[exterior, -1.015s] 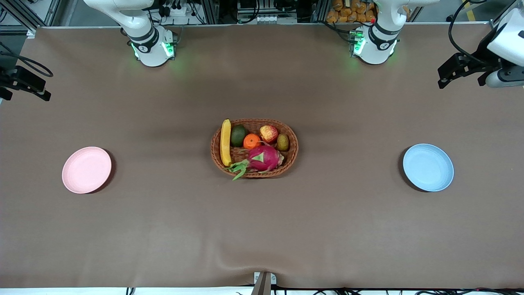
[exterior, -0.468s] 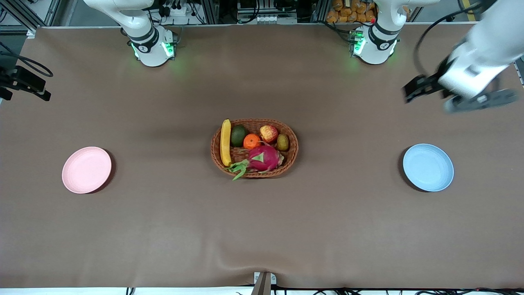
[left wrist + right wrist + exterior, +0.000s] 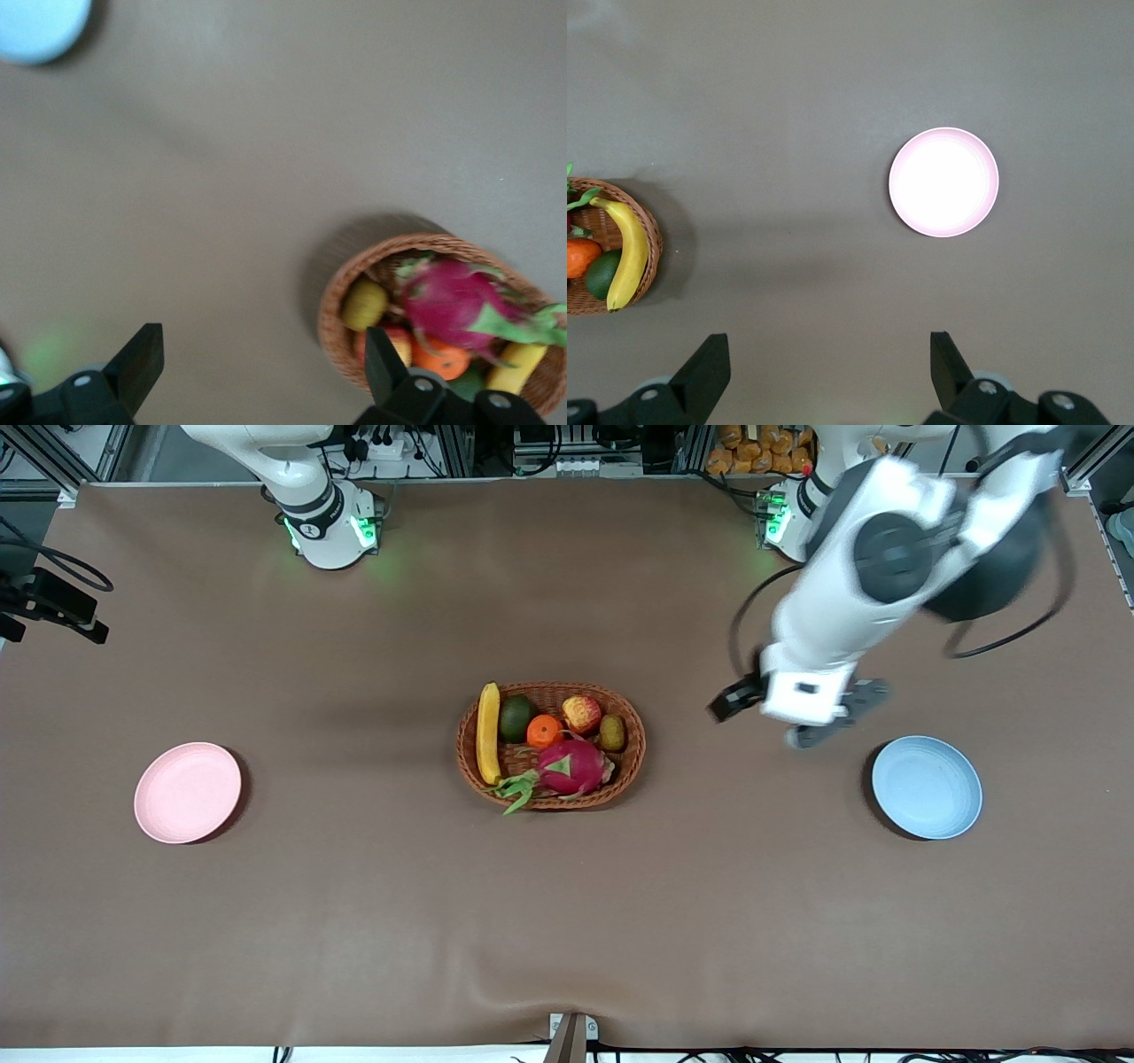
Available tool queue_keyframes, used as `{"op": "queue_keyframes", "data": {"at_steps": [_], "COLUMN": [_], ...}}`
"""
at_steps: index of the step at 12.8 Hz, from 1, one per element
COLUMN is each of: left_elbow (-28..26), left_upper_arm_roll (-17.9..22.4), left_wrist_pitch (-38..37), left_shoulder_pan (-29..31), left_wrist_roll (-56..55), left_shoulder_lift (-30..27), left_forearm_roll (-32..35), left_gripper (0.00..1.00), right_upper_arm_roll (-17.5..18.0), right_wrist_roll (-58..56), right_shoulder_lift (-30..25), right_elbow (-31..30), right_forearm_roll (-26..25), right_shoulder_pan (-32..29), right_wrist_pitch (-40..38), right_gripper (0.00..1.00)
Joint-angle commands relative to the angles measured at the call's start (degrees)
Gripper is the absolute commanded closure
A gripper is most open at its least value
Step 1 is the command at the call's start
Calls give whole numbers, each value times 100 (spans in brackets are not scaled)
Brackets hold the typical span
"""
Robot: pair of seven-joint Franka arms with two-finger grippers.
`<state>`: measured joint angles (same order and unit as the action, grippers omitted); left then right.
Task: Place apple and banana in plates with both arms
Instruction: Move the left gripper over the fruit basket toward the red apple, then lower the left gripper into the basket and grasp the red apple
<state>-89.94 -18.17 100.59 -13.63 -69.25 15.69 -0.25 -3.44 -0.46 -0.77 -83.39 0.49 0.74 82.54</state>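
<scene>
My left gripper grabs the apple by its round body [image 3: 581, 713] next, to set the apple on the blue plate [image 3: 927, 786].
The apple [image 3: 582, 713] and the banana [image 3: 488, 732] lie in a wicker basket [image 3: 634, 766] at mid-table, the banana along the rim toward the right arm's end. The pink plate [image 3: 187, 792] lies bare toward the right arm's end, the blue plate [image 3: 927, 786] bare toward the left arm's end. My left gripper [image 3: 802, 713] is open and empty over the cloth between basket and blue plate; its wrist view [image 3: 263, 367] shows the apple [image 3: 399, 341] partly hidden beside one fingertip. My right gripper [image 3: 62, 611] waits open and empty high at its table end; its wrist view [image 3: 830, 372] shows the banana [image 3: 627, 252] and pink plate [image 3: 943, 181].
The basket also holds an orange [image 3: 545, 731], a dark green avocado [image 3: 516, 717], a small brownish-green fruit [image 3: 611, 732] and a magenta dragon fruit [image 3: 571, 768]. Brown cloth covers the table. The arms' bases stand along the table edge farthest from the front camera.
My left arm has swung from its end of the table in toward the basket, past the blue plate. The right arm, fruits and plates have not moved.
</scene>
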Motion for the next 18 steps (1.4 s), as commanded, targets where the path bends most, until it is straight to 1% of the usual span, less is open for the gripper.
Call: {"op": "queue_keyframes", "data": {"at_steps": [1,2,5,7,9,12,13,15,18], "left_elbow": [178,187,179,152,65,29,29,38,29], "left_upper_arm_roll": [33,15,33,24,59,68,68,59,50], "left_wrist_pitch": [338,426,742,822,1145,1507,1629,1832,1955], "left_shoulder_pan": [-577,-667,-1193,-1405,-1642,-1836,-1836,-1845,-1836], "left_wrist_roll": [-2110,-2841,-4329,-4912,-5535,-5898,-5968,-5986,-5995], "left_shoulder_lift": [547,714,1233,1427,1612,1901,1981,2130,2219], "left_forearm_roll": [208,357,367,367,402,709,789,789,789], "left_gripper": [0,0,0,0,0,1,6,7,12], "right_upper_arm_roll": [-7,-16,-25,-34,-34,-34,-25,-25,-25], "right_wrist_roll": [-16,-7,-7,-7,-7,-7,-7,-7,-7], "right_shoulder_lift": [50,50,50,50,50,59,59,59,59], "right_elbow": [165,166,166,166,166,165,166,166,157], "right_forearm_roll": [48,48,74,65,65,74,83,83,83], "right_shoulder_pan": [-21,-39,-92,-92,-92,-92,-92,-83,-92], "right_wrist_pitch": [16,8,16,8,17,17,17,17,8], "right_gripper": [0,0,0,0,0,0,0,0,0]}}
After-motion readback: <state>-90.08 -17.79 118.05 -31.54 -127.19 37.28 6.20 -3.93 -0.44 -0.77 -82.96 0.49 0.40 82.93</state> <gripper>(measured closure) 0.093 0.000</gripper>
